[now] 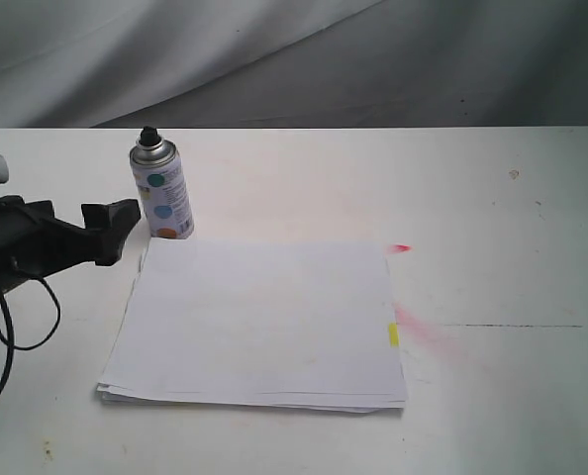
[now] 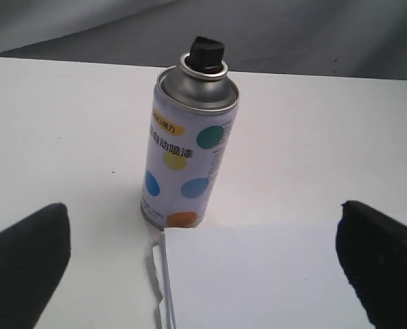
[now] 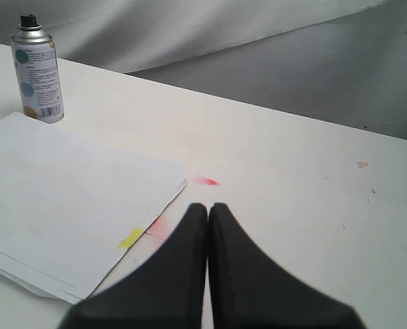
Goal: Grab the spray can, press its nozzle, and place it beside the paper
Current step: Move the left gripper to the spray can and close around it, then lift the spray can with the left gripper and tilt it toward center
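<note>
My left gripper should pick up the spray can by its straight-sided middle [image 1: 163, 201] next, because the silver dome [image 1: 152, 151] slopes in toward the black nozzle.
The spray can [image 1: 161, 193] stands upright on the white table, right at the far left corner of the paper [image 1: 259, 322]. Its black nozzle [image 1: 148, 133] sits on the silver dome. My left gripper [image 1: 116, 236] is open and hovers just left of the can, apart from it. In the left wrist view the can [image 2: 188, 147] and nozzle [image 2: 207, 53] lie ahead between the wide-spread fingers [image 2: 25, 264], with the paper [image 2: 272, 274] below. My right gripper [image 3: 208, 209] is shut on nothing, beyond the paper's [image 3: 66, 205] yellow-tab edge; it is outside the exterior view.
Red paint marks [image 1: 401, 248] and a pink smear [image 1: 423, 329] stain the table beside the paper's right edge, near the yellow tab [image 1: 393, 334]. A grey cloth backdrop [image 1: 294, 59] hangs behind the table's far edge.
</note>
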Robot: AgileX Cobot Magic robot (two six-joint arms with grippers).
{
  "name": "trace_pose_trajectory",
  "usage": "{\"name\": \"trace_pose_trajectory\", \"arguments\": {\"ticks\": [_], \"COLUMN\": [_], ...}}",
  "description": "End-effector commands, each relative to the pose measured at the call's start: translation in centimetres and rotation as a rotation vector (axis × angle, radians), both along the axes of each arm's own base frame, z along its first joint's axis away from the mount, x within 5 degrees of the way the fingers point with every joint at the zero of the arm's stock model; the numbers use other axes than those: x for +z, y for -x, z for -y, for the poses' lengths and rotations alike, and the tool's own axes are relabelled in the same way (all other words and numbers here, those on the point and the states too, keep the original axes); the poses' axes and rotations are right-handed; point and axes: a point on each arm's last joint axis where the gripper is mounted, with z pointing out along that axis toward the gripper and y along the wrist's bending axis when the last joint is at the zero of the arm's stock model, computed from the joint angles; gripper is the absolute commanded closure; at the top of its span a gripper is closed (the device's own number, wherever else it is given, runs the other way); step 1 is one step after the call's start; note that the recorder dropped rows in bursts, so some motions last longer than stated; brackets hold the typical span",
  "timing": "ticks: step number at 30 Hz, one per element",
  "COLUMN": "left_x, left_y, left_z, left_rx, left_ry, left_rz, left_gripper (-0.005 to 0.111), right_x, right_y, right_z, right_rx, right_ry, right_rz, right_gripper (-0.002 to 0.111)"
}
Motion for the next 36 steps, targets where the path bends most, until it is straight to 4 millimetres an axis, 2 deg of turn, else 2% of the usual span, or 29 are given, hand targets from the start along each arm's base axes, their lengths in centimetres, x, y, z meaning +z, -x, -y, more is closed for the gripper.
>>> {"name": "trace_pose_trajectory", "arguments": {"ticks": [1, 8, 13, 19, 32, 36], "left_x": [-0.6, -2.1, -4.3, -5.8, -7.3, -8.6], "left_y": [-0.4, -1.4, -2.2, -4.5, -9.5, -11.0], "left_z": [-0.1, 0.4, 0.7, 1.2, 2.2, 2.5], "left_rx": [0.036, -0.017, -0.033, -0.050, -0.057, -0.061], "left_ry": [0.036, 0.015, 0.023, -0.020, -0.038, -0.040], "left_rz": [-0.018, 0.101, 0.127, 0.134, 0.190, 0.186], "left_gripper": [0.008, 0.008, 0.008, 0.008, 0.008, 0.008], "right_x": [-0.1, -0.1, -0.1, -0.1, -0.1, -0.1], "right_y": [0.0, 0.0, 0.0, 0.0, 0.0, 0.0], "right_z": [0.0, 0.0, 0.0, 0.0, 0.0, 0.0], "right_rx": [-0.003, -0.003, -0.003, -0.003, -0.003, -0.003], "right_ry": [0.010, 0.010, 0.010, 0.010, 0.010, 0.010], "right_rz": [-0.005, -0.005, -0.005, -0.005, -0.005, -0.005], "right_gripper": [0.108, 0.108, 0.108, 0.108, 0.108, 0.108]}}
